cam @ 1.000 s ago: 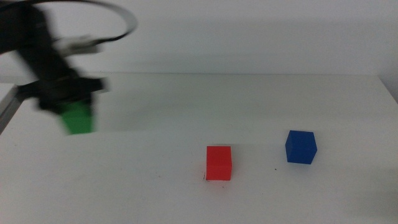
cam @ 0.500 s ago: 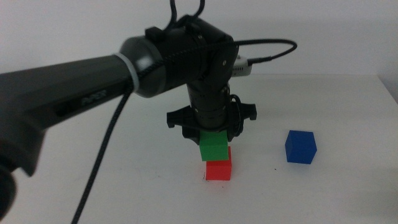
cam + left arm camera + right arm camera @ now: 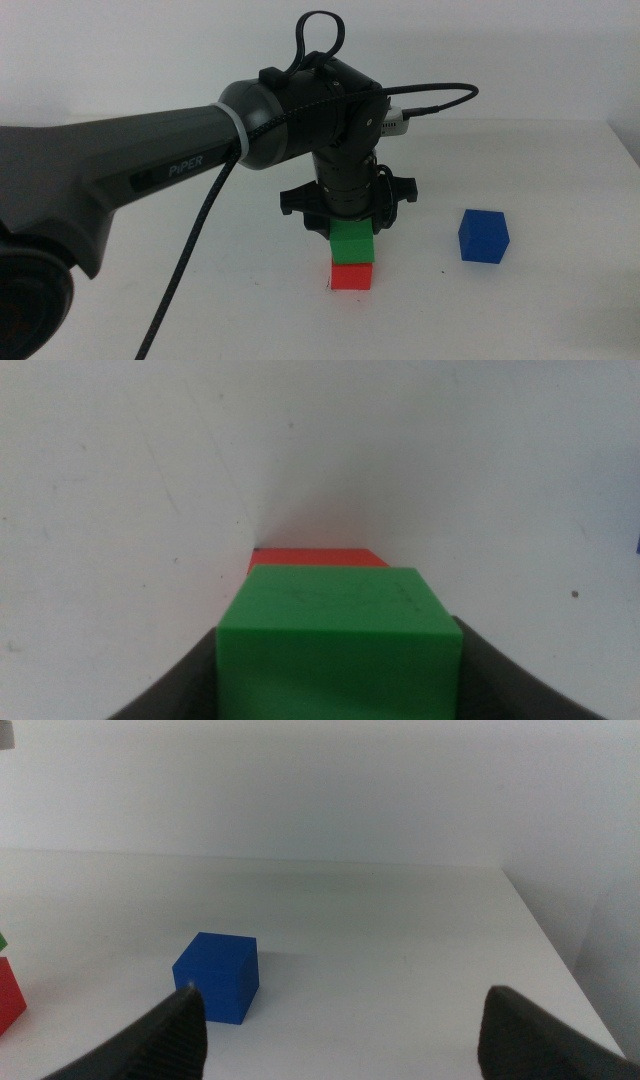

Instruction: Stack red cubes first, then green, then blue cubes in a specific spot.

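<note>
I should let go with my left gripper now: the green cube's lower edge [image 3: 352, 261] is on the red cube [image 3: 351, 276] in the middle view, so the green cube would stay stacked.
The red cube [image 3: 351, 276] sits on the white table near the middle, and the green cube [image 3: 351, 241] rests on top of it or a hair above; I cannot tell which. My left gripper [image 3: 349, 222] reaches down from above and is shut on the green cube [image 3: 338, 645], whose sides are pressed by both dark jaws; the red cube [image 3: 315, 559] shows just beyond it. The blue cube [image 3: 484, 236] stands alone to the right, also seen as the blue cube [image 3: 217, 977] ahead of my open right gripper [image 3: 340, 1020], which is out of the middle view.
The left arm [image 3: 150, 165] spans the left half of the middle view, with a black cable [image 3: 195, 260] hanging from it. A tiny dark tick [image 3: 444, 272] lies on the table left of the blue cube. The table's back edge [image 3: 520, 122] runs behind.
The left gripper carried the green cube from the far left to above the red cube, then lowered it onto or just over the red cube. Red and blue cubes have not moved.
</note>
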